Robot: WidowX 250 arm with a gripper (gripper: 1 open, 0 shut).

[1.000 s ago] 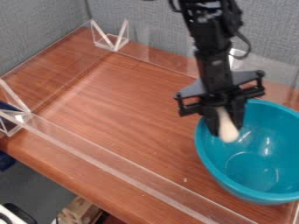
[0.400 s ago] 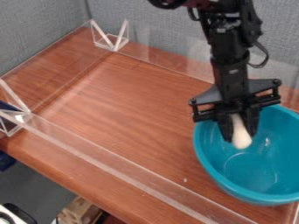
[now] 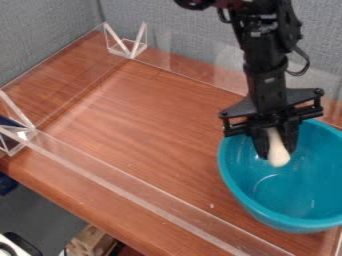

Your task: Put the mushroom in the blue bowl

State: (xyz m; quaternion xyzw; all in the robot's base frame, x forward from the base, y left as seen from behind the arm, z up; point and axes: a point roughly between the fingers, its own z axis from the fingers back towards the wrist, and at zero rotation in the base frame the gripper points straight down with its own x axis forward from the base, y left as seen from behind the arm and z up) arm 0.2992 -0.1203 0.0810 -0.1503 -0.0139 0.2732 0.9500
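The mushroom's cream-white stem [image 3: 278, 152] hangs high inside the bowl's rim, above the blue bowl's bottom, so my gripper should move the mushroom about 6 cm across, toward the middle of the bowl, and lower it about 4 cm next, before releasing it.
The blue bowl [image 3: 310, 190] sits at the right front of the wooden table, large, round and glossy. My gripper [image 3: 275, 128] hangs over the bowl's left half, pointing steeply down, its black fingers shut on the mushroom [image 3: 278, 150]. The mushroom's cream-white stem sticks out below the fingers and dips inside the bowl's rim, above its floor. Its cap is hidden between the fingers.
A low clear acrylic wall [image 3: 94, 170] runs around the wooden table [image 3: 120, 110]. One clear triangular bracket [image 3: 127, 40] stands at the back left corner, and another [image 3: 14, 130] sits at the left edge. A grey fabric panel backs the scene.
The gripper with the mushroom has shifted right, from the bowl's left rim to over its inside, and sunk slightly. The grip has stayed shut.
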